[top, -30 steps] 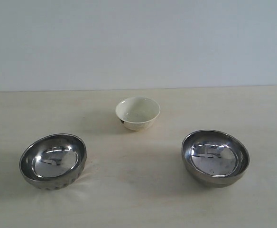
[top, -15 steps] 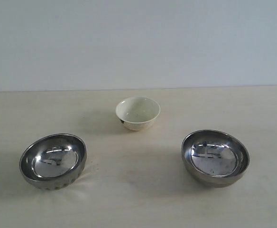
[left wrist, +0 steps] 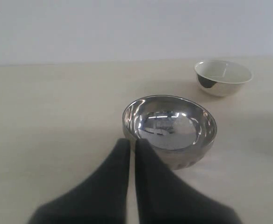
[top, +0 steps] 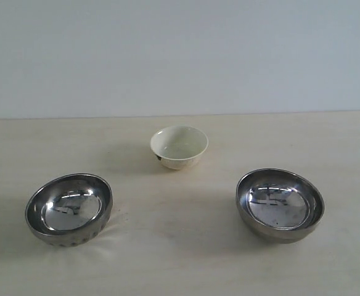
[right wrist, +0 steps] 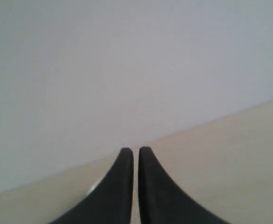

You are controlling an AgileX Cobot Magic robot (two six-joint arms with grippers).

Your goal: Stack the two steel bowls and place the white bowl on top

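The smooth steel bowl needs to be grabbed next by its rim (top: 321, 206) with my right gripper, to stack it with the dimpled steel bowl.
Two steel bowls stand apart on the pale table: a dimpled one (top: 69, 208) at the left and a smooth one (top: 280, 205) at the right. The small white bowl (top: 179, 147) sits behind and between them. No gripper shows in the exterior view. In the left wrist view my left gripper (left wrist: 132, 142) is shut and empty, its tips just short of the dimpled steel bowl (left wrist: 170, 129), with the white bowl (left wrist: 223, 77) beyond. My right gripper (right wrist: 135, 150) is shut with nothing held, facing the wall and the table's far edge.
A plain pale wall (top: 180, 55) rises behind the table (top: 180, 246). A small bright sliver (right wrist: 90, 189) peeks from behind the right gripper's finger; what it belongs to is unclear.
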